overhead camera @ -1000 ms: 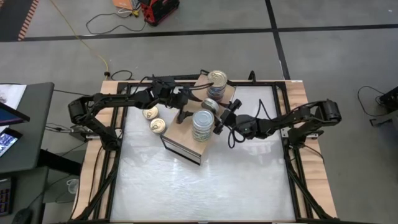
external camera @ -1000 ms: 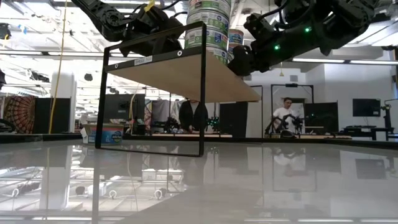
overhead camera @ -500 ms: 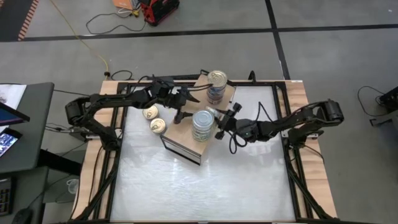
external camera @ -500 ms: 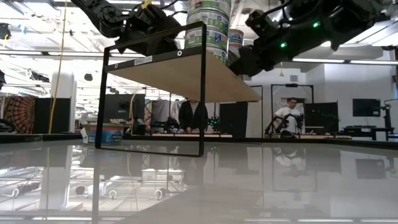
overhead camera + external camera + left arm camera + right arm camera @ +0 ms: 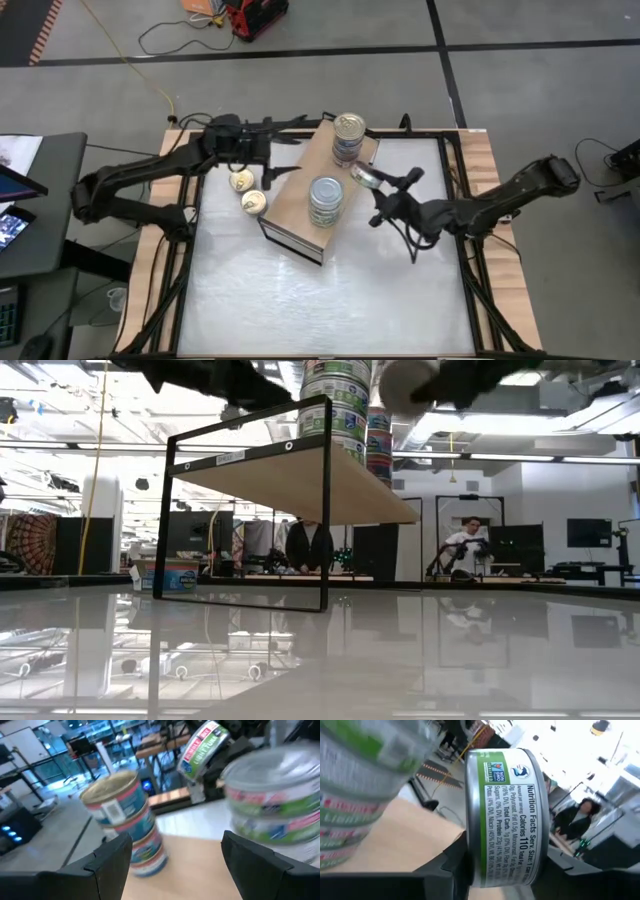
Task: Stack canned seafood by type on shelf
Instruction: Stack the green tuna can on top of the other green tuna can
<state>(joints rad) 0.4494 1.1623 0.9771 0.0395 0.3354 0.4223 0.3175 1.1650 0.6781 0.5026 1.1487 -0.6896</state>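
Observation:
The green-labelled tin [image 5: 508, 817] is off to the side of the silver-lidded stack [image 5: 370, 775] and would fall if the right gripper opened now, so the robot needs to first raise that gripper about 4 cm and move it about 10 cm across, toward the stack.
The shelf [image 5: 300, 205] is a tan wooden board on an open dark frame in mid-table. Two stacks stand on its top: gold-lidded tins [image 5: 348, 135] [image 5: 125, 820] at the far end and silver-lidded, green-labelled tins [image 5: 326, 200] [image 5: 275, 802] nearer. Two gold-lidded tins [image 5: 247, 191] sit flat on the table left of the shelf. My right gripper [image 5: 378, 185] hovers off the shelf's right edge, shut on a green-labelled tin [image 5: 364, 175] [image 5: 505, 815] [image 5: 410, 382]. My left gripper [image 5: 283, 152] [image 5: 175, 857] is open over the shelf's left far edge and touches nothing. My right gripper pinches the green-labelled tin between its two fingers [image 5: 455, 865], one on each flat face, with the label rim [image 5: 520, 825] facing the wrist camera. It comes in about level from the table's right. The tin is lifted clear of the shelf and stands on edge.
White tabletop [image 5: 330, 300] with wooden rails [image 5: 490, 200] on either side. The near half of the table holds no objects. The shelf's dark frame [image 5: 325, 500] stands on the tabletop. People stand in the room beyond the table [image 5: 462, 545].
My right gripper has lifted the green-labelled tin off the shelf top between the two stacks and carried it up and toward the table's right, tipping it on edge. My left gripper has drawn back from the shelf top toward the table's left far side.

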